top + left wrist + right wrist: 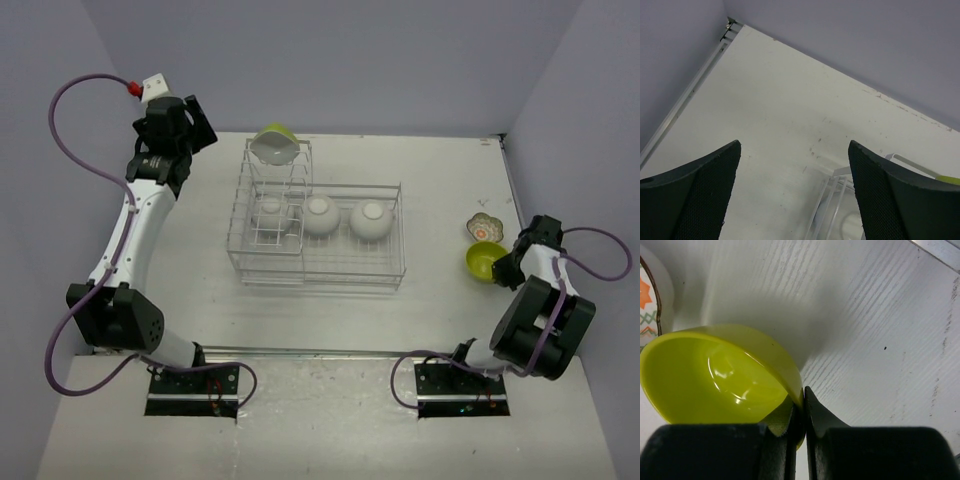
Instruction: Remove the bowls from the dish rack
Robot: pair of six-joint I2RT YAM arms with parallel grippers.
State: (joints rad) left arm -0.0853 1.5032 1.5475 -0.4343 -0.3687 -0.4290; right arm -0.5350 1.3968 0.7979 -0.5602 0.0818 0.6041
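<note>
I should open my right gripper, since the second lime bowl hangs tilted but low over flat, empty table beside the patterned bowl (484, 226) and would land there.
The dish rack (330, 262) stands mid-table with three white bowls (320, 215) lying in its low basket. On its taller section (290, 180) rests a single bowl, lime outside and white inside (280, 131). My left gripper (203, 124) hovers open and empty beyond the rack's back left corner; in the left wrist view (795, 145) that rack corner (840, 200) shows between the fingers. My right gripper (510, 262) is shut on the rim of a second lime bowl (485, 260), seen tilted in the right wrist view (715, 375). The patterned bowl (484, 226) sits beside it.
Purple walls close in the table at the back and on both sides. A metal rail (685, 100) runs along the left edge. The patterned bowl's edge (650, 300) lies close to the held lime bowl.
</note>
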